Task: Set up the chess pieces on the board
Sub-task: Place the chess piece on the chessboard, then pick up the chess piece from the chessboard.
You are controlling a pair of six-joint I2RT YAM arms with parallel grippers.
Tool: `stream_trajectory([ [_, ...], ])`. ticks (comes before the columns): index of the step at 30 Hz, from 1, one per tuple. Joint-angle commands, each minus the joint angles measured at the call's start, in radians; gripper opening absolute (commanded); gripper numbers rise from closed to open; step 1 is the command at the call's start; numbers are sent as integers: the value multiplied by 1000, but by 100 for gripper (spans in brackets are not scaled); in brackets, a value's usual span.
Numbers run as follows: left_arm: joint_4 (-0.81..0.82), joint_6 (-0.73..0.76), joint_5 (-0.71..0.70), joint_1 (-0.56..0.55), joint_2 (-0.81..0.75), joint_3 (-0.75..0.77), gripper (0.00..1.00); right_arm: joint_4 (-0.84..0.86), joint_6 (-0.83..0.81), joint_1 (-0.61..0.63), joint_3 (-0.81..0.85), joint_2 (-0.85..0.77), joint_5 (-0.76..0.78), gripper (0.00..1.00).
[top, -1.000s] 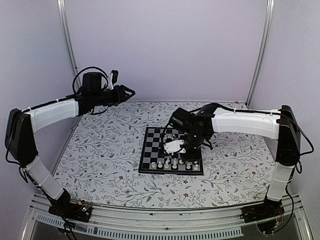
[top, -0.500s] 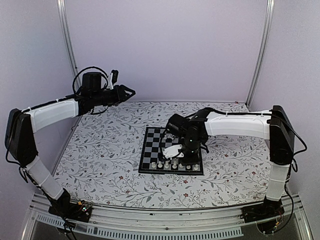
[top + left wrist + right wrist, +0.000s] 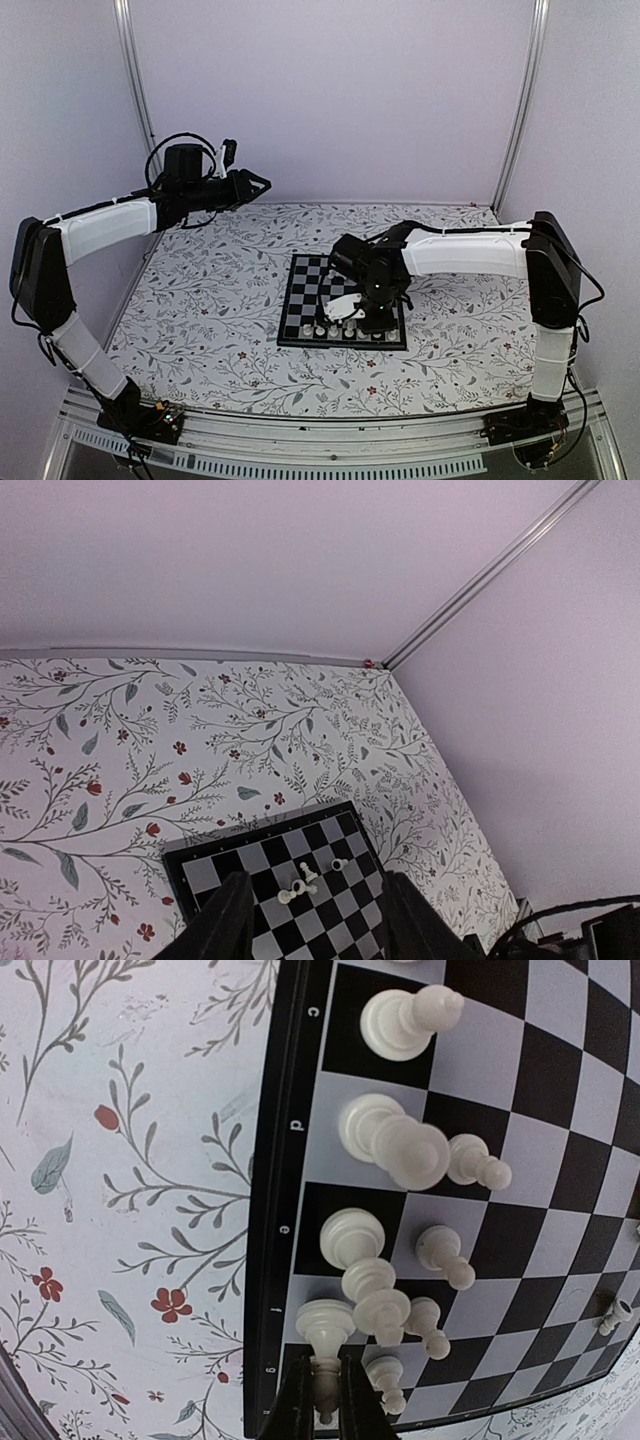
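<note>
The tall white piece's base rests on the board's edge square and the piece would stay upright, so it is now time for my right gripper to open.
The board (image 3: pixel 305 275) lies mid-table, with a row of white chess pieces (image 3: pixel 335 328) standing along its near edge. My right gripper (image 3: pixel 372 318) hangs over the right part of that row. In the right wrist view its fingers (image 3: pixel 303 1400) are shut on the top of a tall white piece (image 3: pixel 326 1325), whose base rests on an edge square. Other tall pieces (image 3: pixel 395 1140) and pawns (image 3: pixel 445 1255) stand close beside it. My left gripper (image 3: pixel 262 183) is raised at the back left, open and empty. In the left wrist view it looks down on the board (image 3: pixel 250 865), where four loose pieces (image 3: pixel 300 883) lie.
The floral table surface (image 3: pixel 210 300) surrounds the board on all sides. Lilac walls and metal corner posts (image 3: pixel 520 110) close off the back and sides. A lone piece (image 3: pixel 615 1312) lies on its side farther in on the board.
My right gripper has moved down and toward the board's near edge with the white piece, and its forearm has swung lower. The left arm has not moved.
</note>
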Motion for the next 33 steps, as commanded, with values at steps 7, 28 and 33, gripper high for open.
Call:
stream_trajectory([
  [7,29,-2,18,14,1,-13,46,20,-5,7,-6,20,20,12],
  [28,23,62,41,-21,26,6,46,-19,0,-119,90,-173,-158,34],
  [33,-42,183,12,-102,86,56,46,109,49,-259,33,-225,-275,34],
])
